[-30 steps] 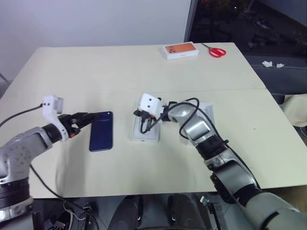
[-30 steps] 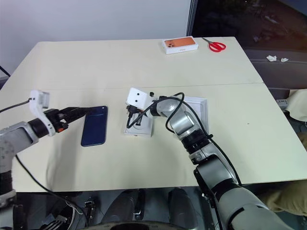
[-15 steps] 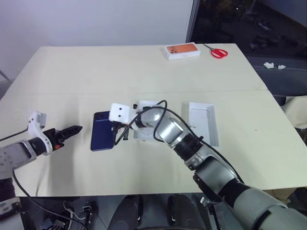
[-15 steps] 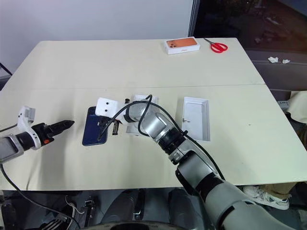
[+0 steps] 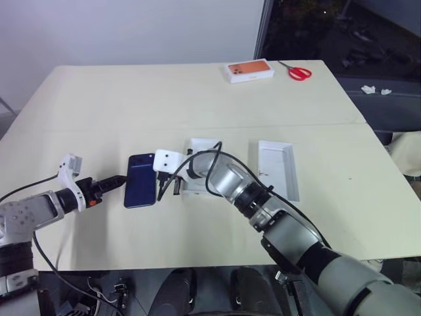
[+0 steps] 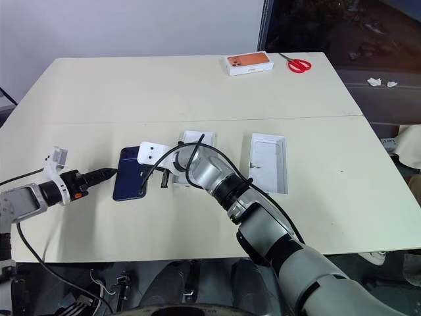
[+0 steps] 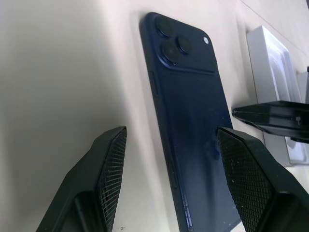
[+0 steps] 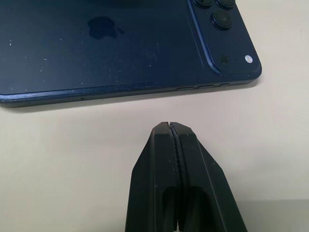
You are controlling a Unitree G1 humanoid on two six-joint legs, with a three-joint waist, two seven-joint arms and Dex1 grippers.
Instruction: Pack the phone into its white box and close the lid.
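The right gripper's fingers crowd the phone's edge on the box side, so the left gripper will next grab the phone by its long edge facing the open table.
The dark blue phone (image 5: 140, 189) lies back up on the table, its camera cluster (image 7: 176, 43) at the far end. My left gripper (image 5: 119, 180) is open just left of it and low, and in the left wrist view the phone's near end lies between the two fingers. My right gripper (image 8: 174, 129) is shut and empty, its tips just above the table just off the phone's right long edge. The white box (image 5: 199, 149) sits right of the phone, partly hidden by my right arm. The lid (image 5: 278, 168) lies inside up farther right.
An orange-topped box (image 5: 250, 70) and red scissors (image 5: 298, 71) sit at the table's far edge. A seam (image 5: 316, 124) runs across the tabletop behind the work area. Cables hang from both wrists.
My right gripper swung left from above the white box to the phone's right edge and sank. My left gripper drew back, dropped, then came in again at the phone's left edge.
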